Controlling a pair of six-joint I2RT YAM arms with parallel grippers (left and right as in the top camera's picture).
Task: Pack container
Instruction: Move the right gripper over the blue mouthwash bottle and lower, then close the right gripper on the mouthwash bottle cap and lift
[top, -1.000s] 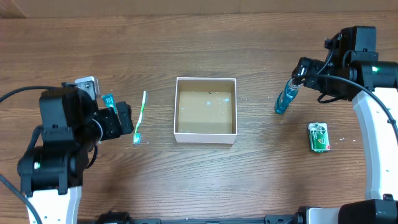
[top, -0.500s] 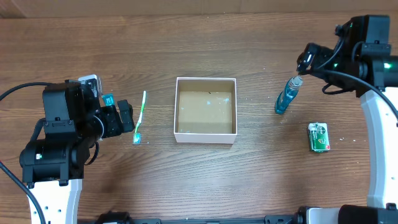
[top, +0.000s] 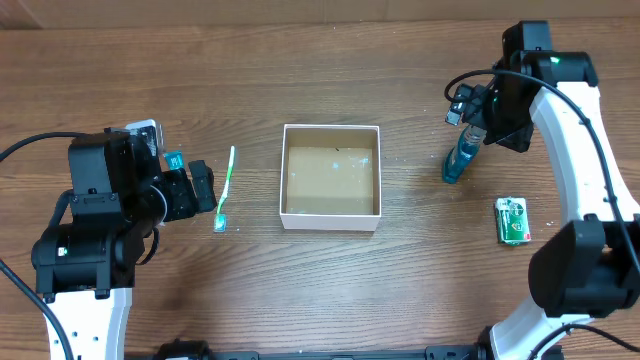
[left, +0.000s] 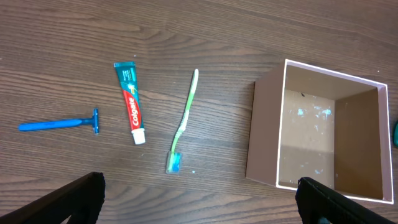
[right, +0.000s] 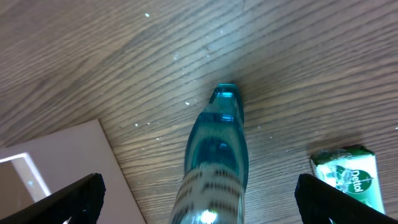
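Observation:
The bottle's body looks well below my right gripper's fingers, so it is too early to close. The gripper comes down first, then closes on the bottle (top: 458, 162) (right: 214, 149).
The container (top: 330, 217), a small square box with white walls and a brown inside, stands empty at the table's middle; it also shows in the left wrist view (left: 264, 134). A green toothbrush (top: 227, 185) lies left of it. My left gripper (top: 200, 188) is open and empty, just left of the toothbrush (left: 185, 121). A blue bottle (top: 458, 162) lies right of the container. My right gripper (top: 472, 125) is open above the bottle's far end; in the right wrist view the bottle (right: 214, 149) lies between the spread fingers (right: 199, 205), not gripped.
A toothpaste tube (left: 130, 102) and a blue razor (left: 59, 124) lie left of the toothbrush, mostly under my left arm in the overhead view. A green soap packet (top: 512, 220) lies right of and nearer than the bottle, also in the right wrist view (right: 348, 174).
My right arm has swung inward from the right edge and now hangs over the blue bottle. The left arm shifted slightly, then stayed still. No object moved.

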